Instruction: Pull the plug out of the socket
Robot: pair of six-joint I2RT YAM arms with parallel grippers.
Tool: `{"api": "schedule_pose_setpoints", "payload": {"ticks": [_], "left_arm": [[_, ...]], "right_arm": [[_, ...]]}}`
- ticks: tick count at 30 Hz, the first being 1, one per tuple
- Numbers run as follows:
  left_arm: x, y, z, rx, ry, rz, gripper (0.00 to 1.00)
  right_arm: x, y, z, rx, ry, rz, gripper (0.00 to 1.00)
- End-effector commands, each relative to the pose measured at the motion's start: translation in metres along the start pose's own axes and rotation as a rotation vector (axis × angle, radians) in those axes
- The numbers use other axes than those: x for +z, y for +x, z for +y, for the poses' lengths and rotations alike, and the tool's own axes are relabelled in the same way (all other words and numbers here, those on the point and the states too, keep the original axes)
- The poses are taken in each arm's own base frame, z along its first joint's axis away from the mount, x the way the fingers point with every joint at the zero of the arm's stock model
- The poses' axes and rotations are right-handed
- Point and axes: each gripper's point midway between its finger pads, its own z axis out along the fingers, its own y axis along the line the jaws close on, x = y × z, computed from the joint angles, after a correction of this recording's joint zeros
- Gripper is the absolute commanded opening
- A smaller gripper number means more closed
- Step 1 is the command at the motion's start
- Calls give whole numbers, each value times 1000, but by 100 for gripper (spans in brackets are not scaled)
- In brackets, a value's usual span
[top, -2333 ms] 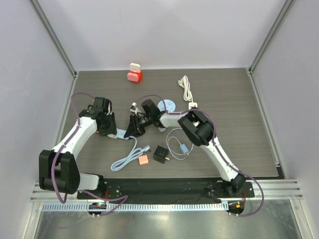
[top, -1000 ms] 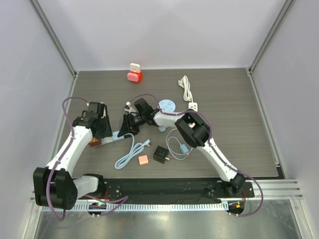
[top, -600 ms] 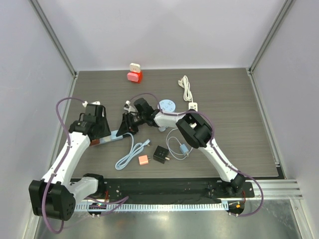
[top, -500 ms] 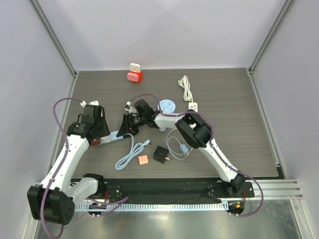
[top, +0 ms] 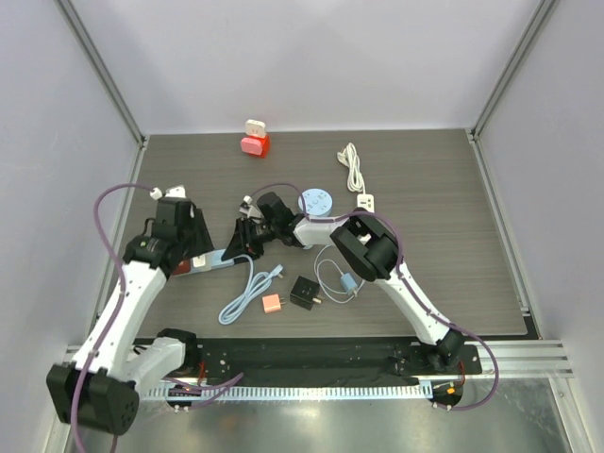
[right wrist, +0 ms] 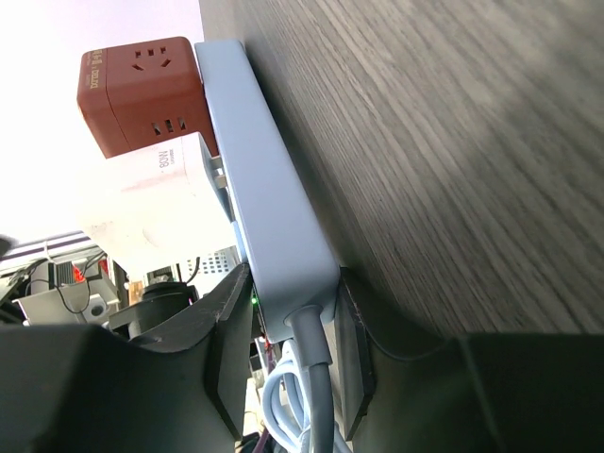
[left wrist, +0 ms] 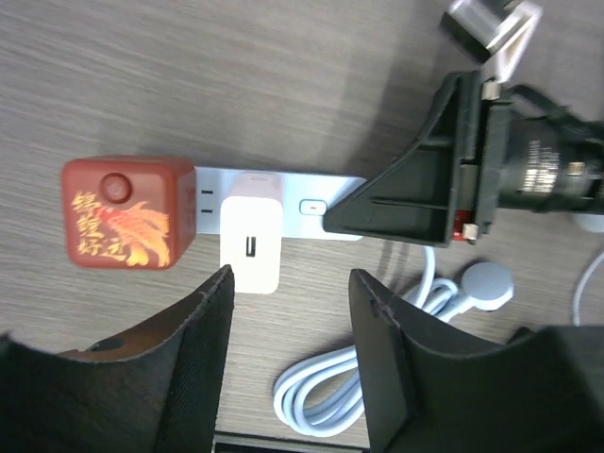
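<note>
My left gripper should next pull the plug off the socket strip, so it needs to grab the white plug (top: 199,260) (left wrist: 251,243) across its opposite long sides.
A pale socket strip (left wrist: 307,205) lies flat on the table, also seen as the socket strip (top: 213,259) from above. A white plug (left wrist: 251,243) sits plugged into it, beside a red cube adapter (left wrist: 127,212) at its end. My left gripper (left wrist: 293,279) hovers open above the strip and the white plug. My right gripper (right wrist: 288,311) is shut on the cable end of the socket strip (right wrist: 269,217), one finger on each side. From above, the right gripper (top: 247,243) lies low beside the left gripper (top: 189,243).
A coiled white cable (left wrist: 368,377) and a round white puck (left wrist: 486,283) lie near the strip. A black adapter (top: 304,293), a pink adapter (top: 272,303) and a small blue plug (top: 349,281) sit in front. A blue disc (top: 316,200), a white cord (top: 353,168) and a red-and-white block (top: 255,139) lie further back.
My left gripper has opened and its arm has swung out to the left. The white plug and red cube are still on the strip. The right gripper has kept its hold.
</note>
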Motion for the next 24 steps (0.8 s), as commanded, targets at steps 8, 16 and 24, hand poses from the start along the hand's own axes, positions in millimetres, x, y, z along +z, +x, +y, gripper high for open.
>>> {"api": "schedule_pose_setpoints", "payload": {"ticks": [8, 16, 24], "left_arm": [[32, -4, -13, 65, -5, 104, 64], [37, 5, 3, 42, -85, 92, 71], [50, 16, 10, 67, -128, 145, 64]], "right_arm": [[4, 4, -40, 46, 122, -45, 1], [7, 5, -42, 50, 114, -42, 1], [7, 4, -41, 51, 97, -41, 1]]}}
